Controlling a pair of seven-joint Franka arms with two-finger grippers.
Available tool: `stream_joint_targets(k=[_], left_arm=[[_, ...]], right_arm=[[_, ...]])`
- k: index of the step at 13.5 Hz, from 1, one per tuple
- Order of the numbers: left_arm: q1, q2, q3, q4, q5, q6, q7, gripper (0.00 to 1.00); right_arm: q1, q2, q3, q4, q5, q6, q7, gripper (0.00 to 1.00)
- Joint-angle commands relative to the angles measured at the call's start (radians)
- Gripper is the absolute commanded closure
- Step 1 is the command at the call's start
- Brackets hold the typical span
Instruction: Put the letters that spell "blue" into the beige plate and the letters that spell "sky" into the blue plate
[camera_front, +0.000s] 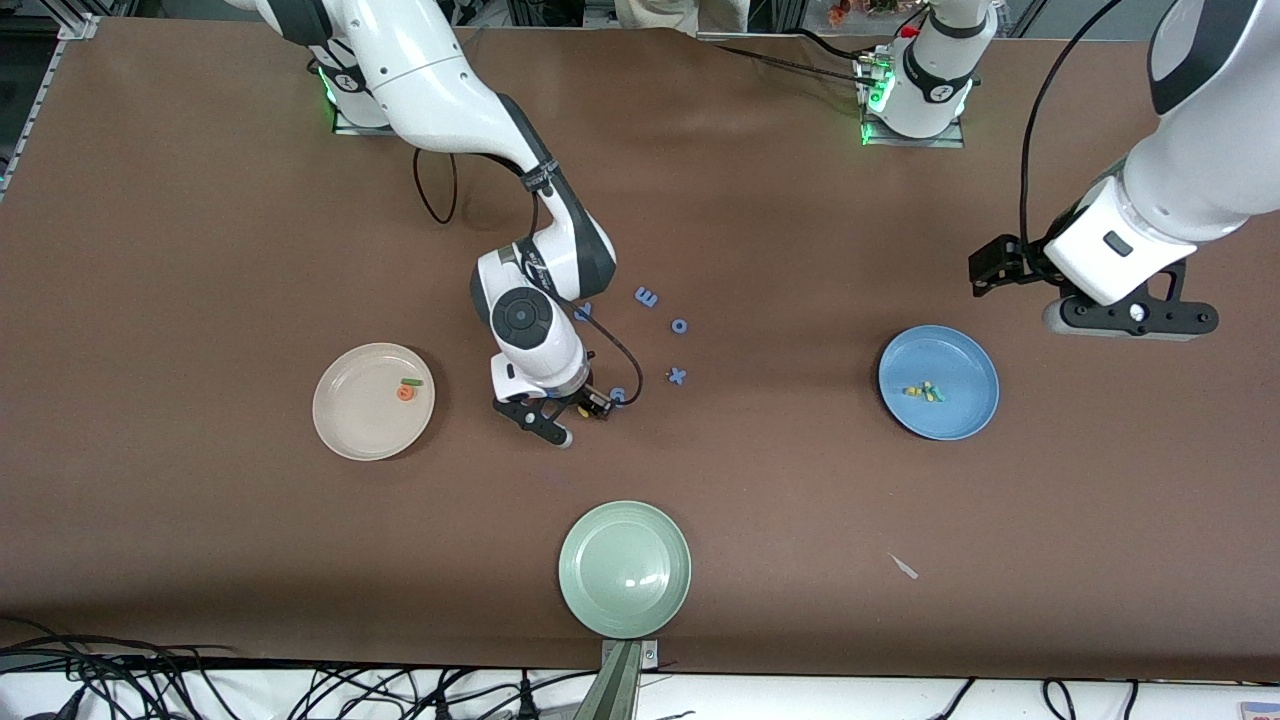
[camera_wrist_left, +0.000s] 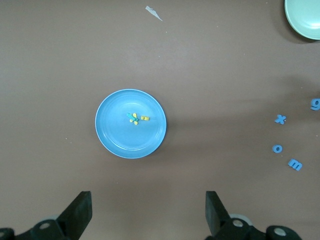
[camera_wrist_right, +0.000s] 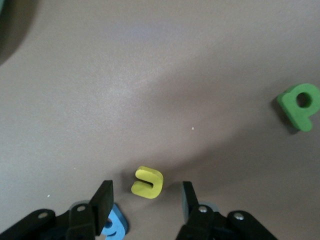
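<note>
My right gripper's fingers are open on either side of the yellow u (camera_front: 584, 412) (camera_wrist_right: 147, 182) as I look down, but still a little too high to hold it. My right gripper should sink a little further next, and then close on the u.
The beige plate (camera_front: 350, 420) holds an orange e (camera_front: 405, 393) and a thin green l (camera_front: 411, 382). In the blue plate (camera_front: 960, 410) (camera_wrist_left: 115, 135) lie small yellow and teal letters (camera_front: 925, 391) (camera_wrist_left: 136, 118) in a cluster. My right gripper (camera_front: 578, 415) (camera_wrist_right: 146, 200) is low over the table's middle, open. A yellow u (camera_wrist_right: 147, 182) lies flat on the table just ahead of its fingertips, untouched. A green p (camera_wrist_right: 300, 105) lies on the table farther off. My left gripper (camera_front: 1130, 318) (camera_wrist_left: 147, 210) hangs open and empty beside the blue plate, waiting.
All-blue letters are scattered near my right gripper: m (camera_front: 646, 297), o (camera_front: 679, 326), x (camera_front: 677, 376) and g (camera_front: 618, 394); one blue letter (camera_wrist_right: 112, 227) lies by a finger. A pale green plate (camera_front: 625, 568) sits nearest the front camera. A paper scrap (camera_front: 904, 567) lies beside it.
</note>
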Motion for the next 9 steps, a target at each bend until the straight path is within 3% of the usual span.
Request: stream_joint_targets(k=[1, 2, 4, 6, 9], left_arm=[[-0.174, -0.061, 0.233, -0.061, -0.044, 0.006, 0.046, 0.0], [-0.203, -0.089, 0.27, -0.093, -0.044, 0.022, 0.043, 0.0], [-0.293, -0.191, 0.383, -0.255, -0.044, 0.175, 0.049, 0.0], [-0.318, -0.228, 0.413, -0.3, -0.048, 0.213, 0.107, 0.0], [-0.295, -0.23, 0.427, -0.297, -0.051, 0.202, 0.119, 0.0]], right_arm=[[0.002, 0.032, -0.002, 0.043, 0.011, -0.007, 0.014, 0.37], [0.002, 0.04, -0.002, 0.043, 0.006, -0.004, 0.014, 0.37], [0.002, 0.046, -0.002, 0.043, 0.003, -0.001, 0.011, 0.38], [0.002, 0.049, -0.002, 0.042, 0.003, -0.001, 0.005, 0.43], [0.002, 0.048, -0.002, 0.042, -0.023, -0.007, -0.005, 0.74]])
